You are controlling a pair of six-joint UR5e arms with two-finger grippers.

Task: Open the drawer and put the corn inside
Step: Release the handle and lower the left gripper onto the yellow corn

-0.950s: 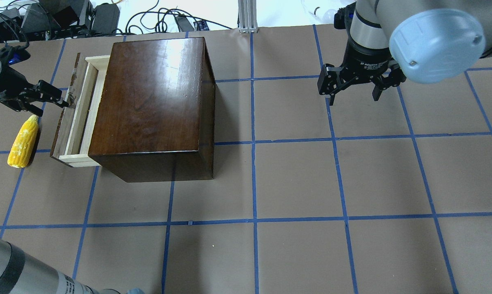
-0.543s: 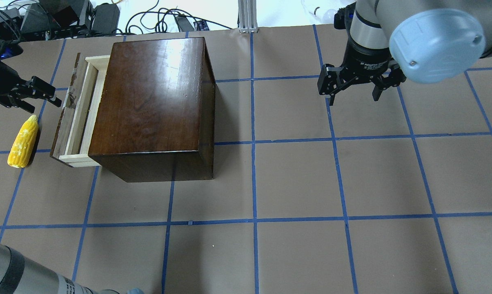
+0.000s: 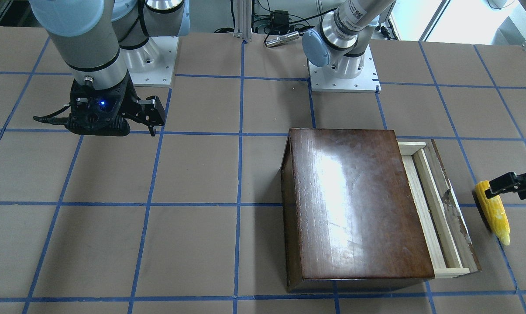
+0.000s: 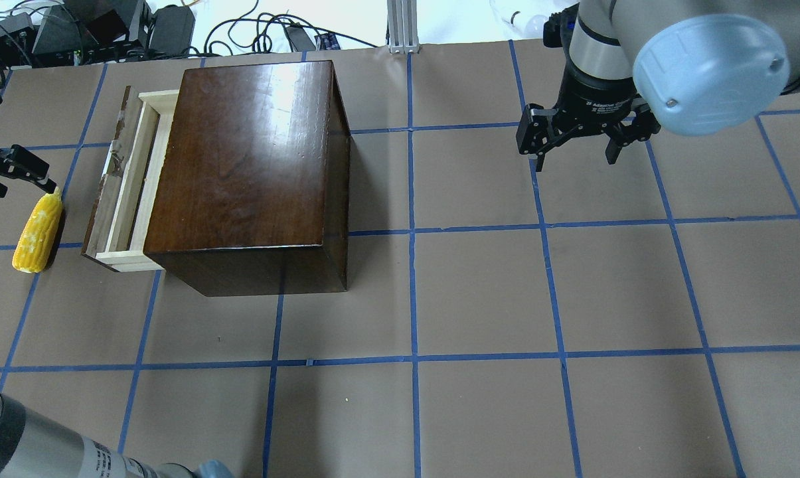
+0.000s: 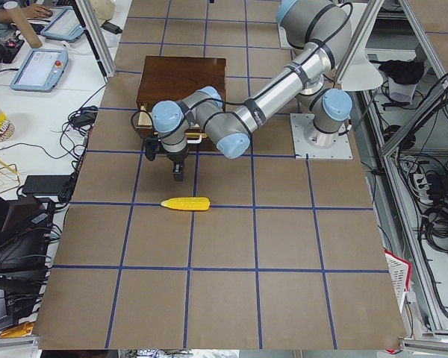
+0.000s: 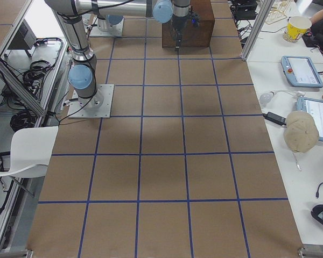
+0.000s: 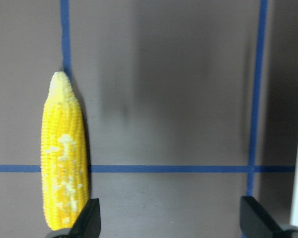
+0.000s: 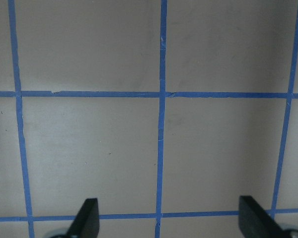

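Note:
My left gripper is to grab the corn next by its thicker half (image 3: 489,203) to keep it balanced, because the long corn narrows to a thin tip (image 3: 504,240).
The dark-brown box (image 4: 247,159) stands at the table's left, and its pale wooden drawer (image 4: 127,186) is pulled partly out; it also shows in the front view (image 3: 437,205). The yellow corn (image 4: 38,229) lies on the table left of the drawer front. My left gripper (image 4: 21,180) is open and empty, hovering above the corn. In the left wrist view the corn (image 7: 64,158) lies by one fingertip (image 7: 89,220), left of the gap between the fingers. My right gripper (image 4: 574,162) is open and empty, hovering far to the right.
Brown paper with a blue tape grid covers the table (image 4: 479,292). Cables and power supplies (image 4: 107,26) lie past the far edge. An aluminium post (image 4: 403,26) stands at the back middle. The right wrist view shows only bare table (image 8: 159,124).
My left gripper has left the drawer front and moved left, to above the corn. The drawer stays partly out. The right arm has not moved.

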